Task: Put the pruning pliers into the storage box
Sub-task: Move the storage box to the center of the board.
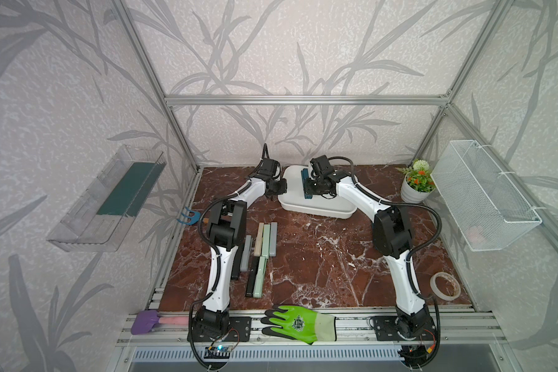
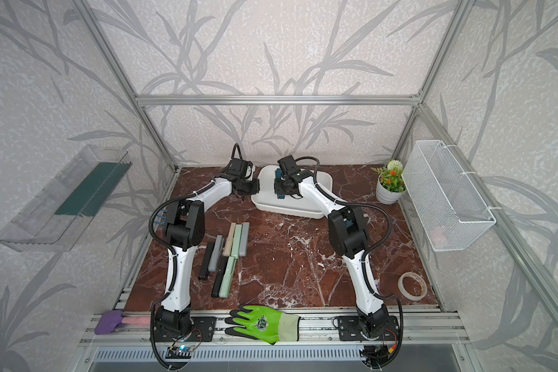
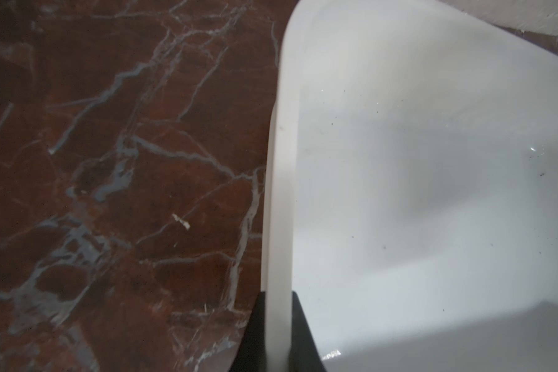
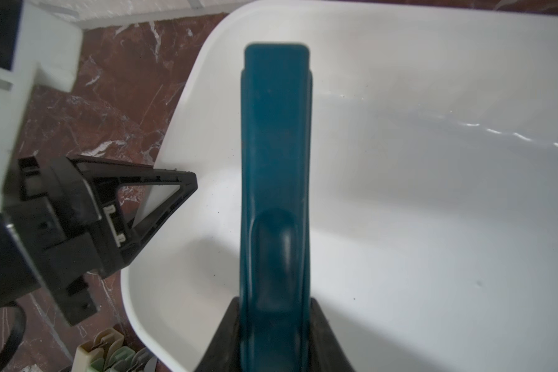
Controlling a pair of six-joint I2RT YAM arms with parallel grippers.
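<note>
The dark teal stapler [image 1: 304, 176] is still apart from the box's curved side, with the box's white bottom between them, so the robot should lower the stapler about 8 cm and bring it closer to that side before its right gripper lets go of it.
The white storage box [image 1: 316, 211] [image 2: 287, 209] stands at the back of the marble table. My left gripper [image 1: 279, 190] [image 2: 254, 188] [image 3: 278, 296] is shut on the box's left rim [image 3: 281, 193], one black finger on each side. My right gripper [image 1: 308, 190] [image 2: 284, 188] [image 4: 276, 302] is shut on a dark teal stapler [image 4: 276, 145] [image 1: 304, 176], held above the box's floor [image 4: 432, 225]. The right wrist view also shows the left gripper [image 4: 187, 180] at the rim. Several more staplers [image 1: 264, 240] [image 2: 236, 240] [image 4: 110, 354] lie in rows beside the left arm.
A blue rake [image 1: 187, 217] lies at the left edge. A purple trowel [image 1: 145, 322] and a green glove [image 1: 298, 323] rest on the front rail. A tape roll [image 1: 445, 286], a potted plant [image 1: 414, 185], a wire basket [image 1: 487, 199] and a clear bin [image 1: 107, 199] line the sides.
</note>
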